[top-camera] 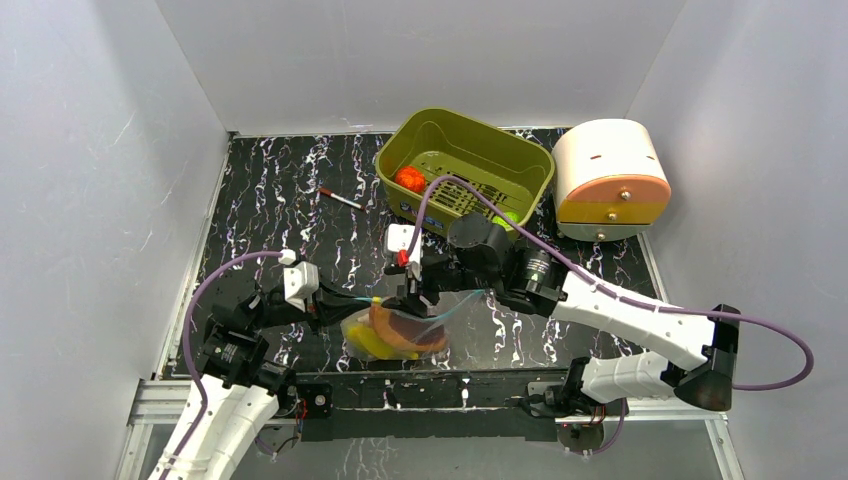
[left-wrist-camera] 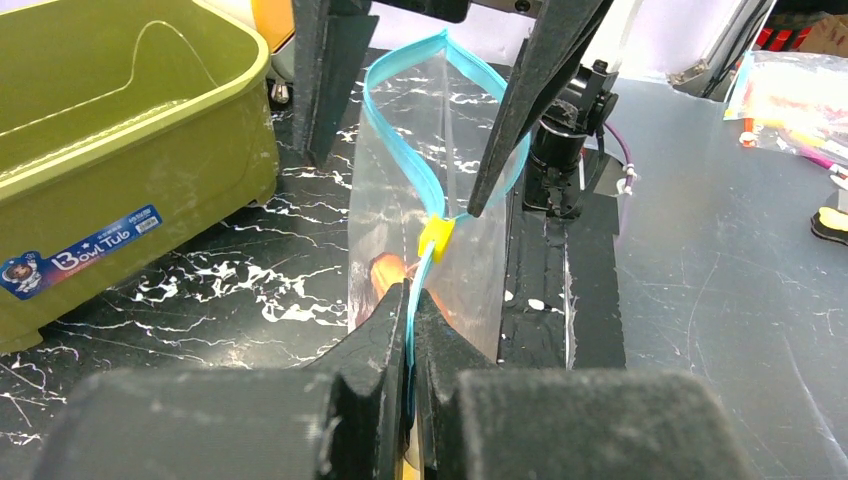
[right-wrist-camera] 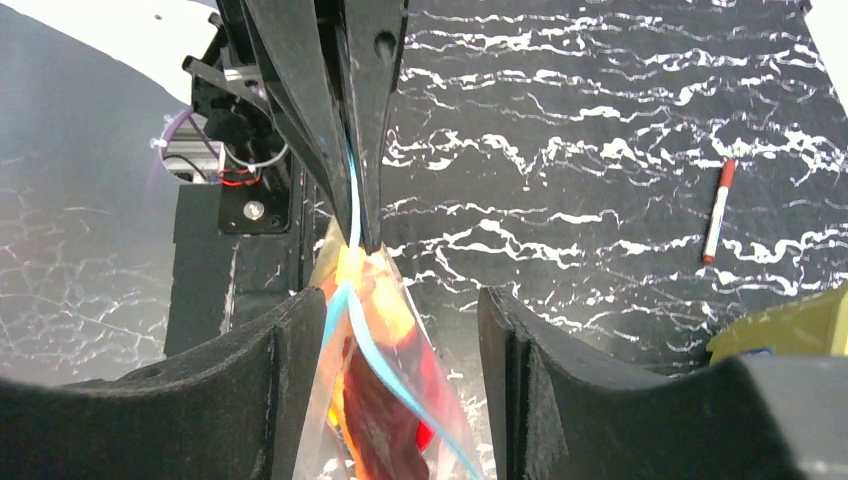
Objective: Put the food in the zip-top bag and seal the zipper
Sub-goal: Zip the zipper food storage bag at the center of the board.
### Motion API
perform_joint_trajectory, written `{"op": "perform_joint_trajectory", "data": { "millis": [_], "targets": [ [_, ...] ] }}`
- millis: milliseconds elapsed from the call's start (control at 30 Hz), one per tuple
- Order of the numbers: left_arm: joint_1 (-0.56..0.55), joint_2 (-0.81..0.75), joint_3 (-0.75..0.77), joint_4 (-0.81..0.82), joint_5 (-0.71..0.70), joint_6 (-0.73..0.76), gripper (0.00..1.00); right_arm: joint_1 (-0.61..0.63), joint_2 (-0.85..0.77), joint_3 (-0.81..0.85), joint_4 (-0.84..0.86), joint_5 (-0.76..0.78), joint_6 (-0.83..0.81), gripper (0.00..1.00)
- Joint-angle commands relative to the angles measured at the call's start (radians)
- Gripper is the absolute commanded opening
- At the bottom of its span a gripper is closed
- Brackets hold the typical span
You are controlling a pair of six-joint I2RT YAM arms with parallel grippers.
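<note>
My right gripper grabs the yellow slider (left-wrist-camera: 436,237) next, fingers on both sides of the teal zipper (left-wrist-camera: 408,160), to draw the slider along the bag's opening and seal the bag.
The zip-top bag (top-camera: 395,335) lies near the table's front edge, between the two arms. Inside it I see a yellow banana (top-camera: 368,345), an orange carrot (top-camera: 398,322) and dark red pieces (right-wrist-camera: 385,420). My left gripper (left-wrist-camera: 412,300) is shut on the end of the teal zipper (left-wrist-camera: 408,160), just behind its yellow slider (left-wrist-camera: 436,238). Beyond the slider the mouth gapes open. My right gripper (right-wrist-camera: 400,300) stands open astride the bag's mouth, one finger on each side. A red-orange tomato (top-camera: 408,180) and a green fruit (top-camera: 512,215) sit in the olive tub (top-camera: 530,160).
The olive tub stands at the back middle, with a white and orange drum-shaped box (top-camera: 610,180) to its right. A thin red-tipped pen (top-camera: 340,198) lies left of the tub. White walls close in the table on three sides.
</note>
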Motion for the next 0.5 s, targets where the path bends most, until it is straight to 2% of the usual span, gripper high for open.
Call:
{"op": "perform_joint_trajectory", "data": {
  "millis": [0,100,300,467],
  "targets": [
    [0.002,-0.002,0.042,0.014,0.023,0.022,0.00,0.004,0.005,0.081,0.088,-0.061,-0.022,0.57],
    [0.002,0.003,0.045,0.009,0.028,0.030,0.00,0.004,0.006,0.096,0.067,-0.082,-0.033,0.58],
    [0.003,0.002,0.041,0.018,0.031,0.022,0.00,0.017,0.041,0.098,0.049,-0.127,-0.013,0.40],
    [0.002,0.001,0.043,0.025,0.027,0.014,0.00,0.028,0.047,0.067,0.091,-0.103,0.004,0.39]
  ]
}}
